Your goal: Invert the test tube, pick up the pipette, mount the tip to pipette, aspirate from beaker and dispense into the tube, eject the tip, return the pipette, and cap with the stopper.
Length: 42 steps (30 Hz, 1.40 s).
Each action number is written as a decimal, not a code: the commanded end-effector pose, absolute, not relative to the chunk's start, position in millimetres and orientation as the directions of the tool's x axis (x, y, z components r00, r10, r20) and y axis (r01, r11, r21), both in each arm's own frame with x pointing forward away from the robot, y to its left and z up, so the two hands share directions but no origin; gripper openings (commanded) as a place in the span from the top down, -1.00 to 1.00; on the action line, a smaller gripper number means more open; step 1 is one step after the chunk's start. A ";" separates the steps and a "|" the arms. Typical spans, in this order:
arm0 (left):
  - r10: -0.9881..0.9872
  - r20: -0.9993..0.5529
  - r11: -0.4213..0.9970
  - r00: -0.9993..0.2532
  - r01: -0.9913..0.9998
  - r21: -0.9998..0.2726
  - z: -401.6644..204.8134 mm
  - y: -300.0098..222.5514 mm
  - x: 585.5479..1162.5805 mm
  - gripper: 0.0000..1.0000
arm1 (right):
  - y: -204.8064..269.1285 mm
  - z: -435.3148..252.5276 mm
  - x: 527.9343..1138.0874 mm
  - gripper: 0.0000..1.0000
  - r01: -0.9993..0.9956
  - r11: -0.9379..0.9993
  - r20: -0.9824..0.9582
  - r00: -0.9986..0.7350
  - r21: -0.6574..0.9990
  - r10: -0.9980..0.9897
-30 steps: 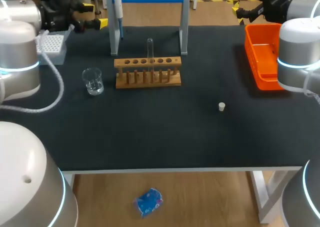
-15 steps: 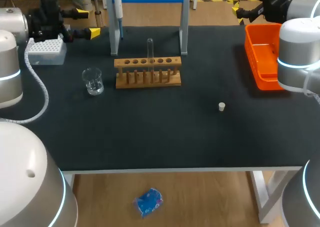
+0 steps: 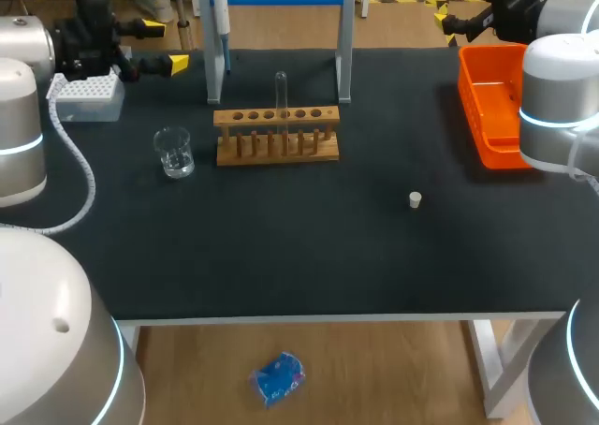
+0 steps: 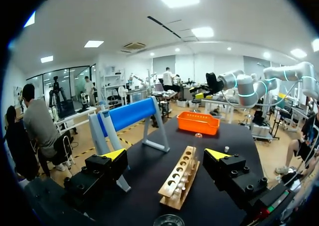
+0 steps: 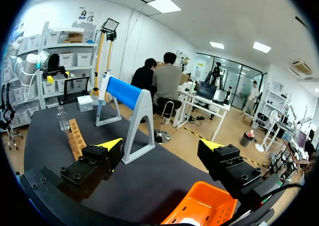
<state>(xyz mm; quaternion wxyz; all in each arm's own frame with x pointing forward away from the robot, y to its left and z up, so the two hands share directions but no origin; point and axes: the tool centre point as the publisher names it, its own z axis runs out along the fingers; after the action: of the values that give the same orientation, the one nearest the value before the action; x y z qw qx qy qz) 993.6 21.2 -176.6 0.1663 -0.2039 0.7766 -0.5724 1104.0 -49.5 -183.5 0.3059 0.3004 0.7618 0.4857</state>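
My right gripper will next grab the tube by its upper part, above the rack, because the wooden rack closes around the lower half of the test tube (image 3: pixel 280 92).
A clear test tube (image 3: pixel 280 92) stands upright in the wooden rack (image 3: pixel 276 135) at the table's middle back. Left of the rack sits the glass beaker (image 3: pixel 174 152). The pipette (image 3: pixel 222 22) hangs on the white stand behind the rack. A white tip box (image 3: pixel 89 97) lies at the far left, and the small white stopper (image 3: pixel 416 198) lies alone to the right. My left gripper (image 3: pixel 167 41) hovers open beside the tip box; from its wrist, the left gripper (image 4: pixel 166 155) faces along the rack (image 4: pixel 179 176). My right gripper (image 3: pixel 459 4) is open behind the orange bin (image 3: pixel 491 102), seen empty as the right gripper (image 5: pixel 160 145).
The orange bin (image 5: pixel 202 208) lies just under the right gripper, at the table's back right edge. The stand with its blue roll (image 4: pixel 127 114) spans the back middle. The beaker (image 4: pixel 168 220) is just under the left gripper.
My left arm has drawn back to the left, uncovering the tip box; its gripper stays open. The right arm and the table's objects have not moved.
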 end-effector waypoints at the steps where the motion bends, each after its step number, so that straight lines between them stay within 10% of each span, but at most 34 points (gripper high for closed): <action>1: -0.507 -0.024 0.261 -0.861 -0.127 -0.957 -176.3 21.8 992.7 -1.00 | -49.8 -183.8 1104.2 -1.00 0.160 0.347 -0.174 -0.633 0.924 0.755; 42: -0.373 -0.064 0.317 -0.926 -0.062 -0.946 -187.3 4.4 977.1 -1.00 | -54.1 -183.7 1106.7 -1.00 0.138 0.359 -0.187 -0.654 0.923 0.733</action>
<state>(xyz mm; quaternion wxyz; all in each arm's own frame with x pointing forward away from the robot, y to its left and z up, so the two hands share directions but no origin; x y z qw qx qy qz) 976.7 3.5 -188.0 0.1388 -0.1368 0.7990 -0.5689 1104.6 -50.1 -182.7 0.3123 0.2903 0.7656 0.4817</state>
